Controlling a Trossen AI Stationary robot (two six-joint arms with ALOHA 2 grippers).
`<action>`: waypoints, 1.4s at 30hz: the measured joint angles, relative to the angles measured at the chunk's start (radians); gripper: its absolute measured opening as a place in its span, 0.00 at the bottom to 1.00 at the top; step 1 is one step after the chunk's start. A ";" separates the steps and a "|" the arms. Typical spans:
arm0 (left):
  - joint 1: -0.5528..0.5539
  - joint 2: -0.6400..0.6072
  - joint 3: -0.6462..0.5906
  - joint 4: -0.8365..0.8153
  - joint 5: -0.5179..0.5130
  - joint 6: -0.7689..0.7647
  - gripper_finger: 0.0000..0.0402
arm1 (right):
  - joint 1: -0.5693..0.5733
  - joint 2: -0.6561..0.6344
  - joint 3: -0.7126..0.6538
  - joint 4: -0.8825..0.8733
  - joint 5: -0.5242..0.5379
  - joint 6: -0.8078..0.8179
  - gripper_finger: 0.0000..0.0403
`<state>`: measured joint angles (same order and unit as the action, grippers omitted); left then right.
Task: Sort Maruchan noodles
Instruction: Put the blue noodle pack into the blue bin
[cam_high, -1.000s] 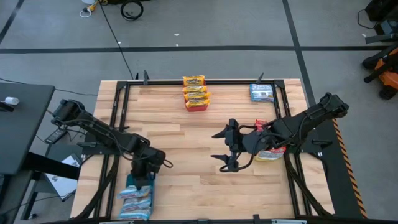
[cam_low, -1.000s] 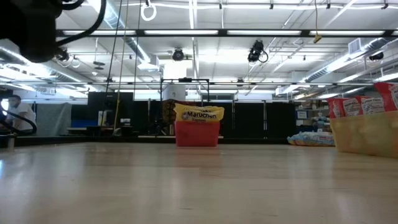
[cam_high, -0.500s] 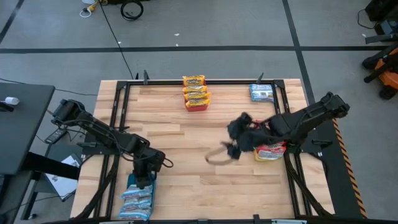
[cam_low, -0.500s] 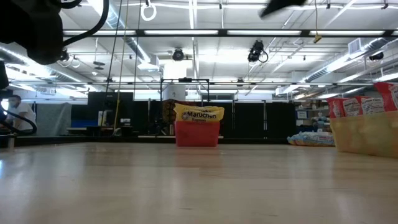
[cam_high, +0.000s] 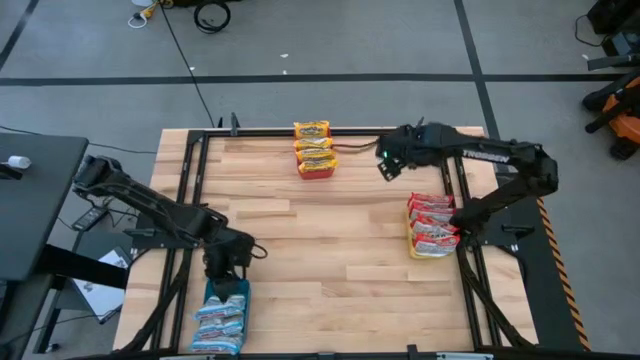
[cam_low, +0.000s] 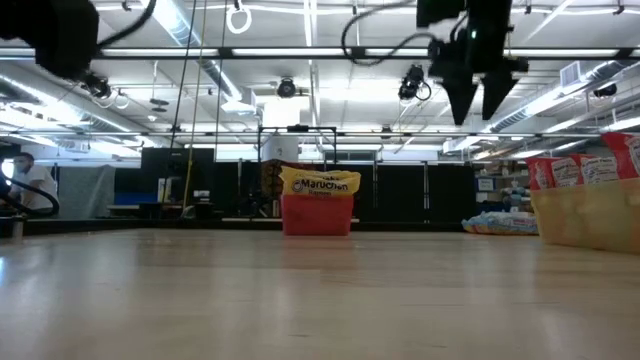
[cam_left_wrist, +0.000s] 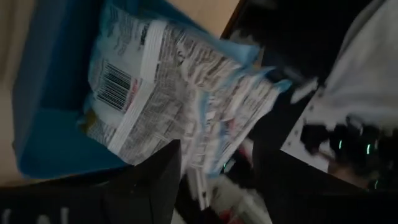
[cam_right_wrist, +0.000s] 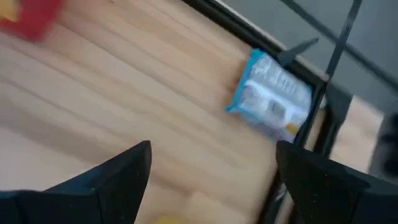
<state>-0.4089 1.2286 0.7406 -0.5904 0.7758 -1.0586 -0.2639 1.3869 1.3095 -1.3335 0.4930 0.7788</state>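
My right gripper should next grab the middle of the lone blue packet (cam_low: 500, 222) (cam_right_wrist: 271, 93), so that it can be sorted with its kind in the blue tray.
Several blue Maruchan noodles packets (cam_left_wrist: 168, 93) lie stacked in a blue tray (cam_left_wrist: 43, 93) at the near left. My left gripper (cam_high: 228, 270) hovers open just above them, its fingers apart over the top packet. One blue packet (cam_right_wrist: 270, 102) lies flat on the table near the far right corner. My right gripper (cam_high: 386, 165) hangs wide open above the table beside it, pointing down, with nothing between its fingers (cam_right_wrist: 118, 180). Yellow packets (cam_high: 315, 150) sit in a red tray (cam_low: 317, 215) at the far middle. Red packets (cam_high: 432, 225) fill a tray at the right.
A black frame rail (cam_high: 340, 131) runs along the table's far edge and both sides, close to the lone blue packet. Bare wood (cam_high: 330, 250) lies in the middle of the table. A dark side table (cam_high: 30, 200) stands left of the table.
My right gripper has swung from the middle right of the table, beside the red packets, toward the far edge and the lone blue packet, tipping from level to pointing down. My left gripper has drawn back a little from the blue tray.
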 joint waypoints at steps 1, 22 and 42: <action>-0.006 -0.034 0.000 -0.001 -0.031 -0.030 0.50 | -0.041 0.000 -0.018 0.029 -0.006 -0.090 0.86; -0.097 -0.333 0.000 0.222 -1.109 -0.007 0.48 | -0.540 0.001 -0.493 0.378 -0.178 -0.752 0.86; -0.025 -0.332 0.001 0.390 -1.366 0.116 0.48 | -0.603 0.256 -0.474 0.594 -0.194 -0.669 0.44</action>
<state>-0.4335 0.8965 0.7414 -0.2001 -0.5897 -0.9423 -0.8670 1.6432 0.8356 -0.7397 0.2989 0.1095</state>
